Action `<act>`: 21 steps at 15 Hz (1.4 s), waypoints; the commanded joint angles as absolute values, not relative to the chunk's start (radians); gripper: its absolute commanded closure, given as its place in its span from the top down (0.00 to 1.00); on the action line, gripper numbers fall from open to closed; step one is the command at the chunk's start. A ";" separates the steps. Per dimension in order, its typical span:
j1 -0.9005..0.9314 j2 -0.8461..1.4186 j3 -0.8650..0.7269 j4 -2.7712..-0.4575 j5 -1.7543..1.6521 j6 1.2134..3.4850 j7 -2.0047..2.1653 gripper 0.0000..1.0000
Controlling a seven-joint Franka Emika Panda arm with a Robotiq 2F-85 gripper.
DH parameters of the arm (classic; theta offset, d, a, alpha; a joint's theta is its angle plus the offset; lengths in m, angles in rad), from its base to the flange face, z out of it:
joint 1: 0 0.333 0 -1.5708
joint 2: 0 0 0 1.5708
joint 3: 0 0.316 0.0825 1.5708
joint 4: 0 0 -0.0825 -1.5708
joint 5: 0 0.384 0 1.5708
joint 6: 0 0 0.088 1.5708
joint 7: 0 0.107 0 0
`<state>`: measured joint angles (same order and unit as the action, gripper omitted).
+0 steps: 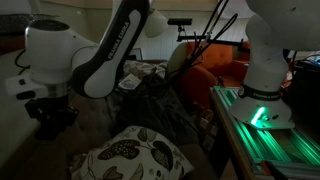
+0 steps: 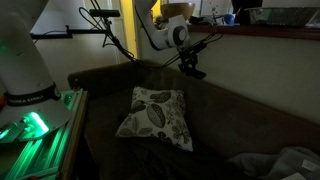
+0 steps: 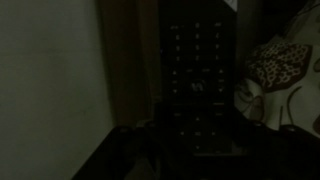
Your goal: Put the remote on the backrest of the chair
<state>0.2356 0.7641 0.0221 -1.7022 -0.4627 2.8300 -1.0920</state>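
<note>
My gripper holds the remote beside the brown strip, on the cushion's side. It needs to move away from the cushion and lower about 6 cm first, and should let go only once the remote rests on the backrest.
The black remote fills the middle of the dark wrist view, lengthwise between the jaws of my gripper, which looks shut on its lower end. In an exterior view my gripper hangs just above the top edge of the brown chair's backrest; the remote itself is too dark to make out there. In an exterior view the gripper shows as a dark shape at the left. A pale wall and a brown strip lie left of the remote in the wrist view.
A leaf-patterned cushion leans on the seat; it also shows in an exterior view and the wrist view. A bright orange seat stands behind. The green-lit robot base is beside the chair. Grey cloth lies on the seat.
</note>
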 commanded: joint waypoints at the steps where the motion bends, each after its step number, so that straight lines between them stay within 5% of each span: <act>1: 0.299 0.846 -0.013 -1.559 -0.534 2.798 -1.059 0.36; 21: 0.298 1.161 -0.020 -1.224 -0.546 2.979 -0.995 0.36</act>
<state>0.3235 1.1191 -0.0562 -1.2830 -0.5356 2.9607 -0.9770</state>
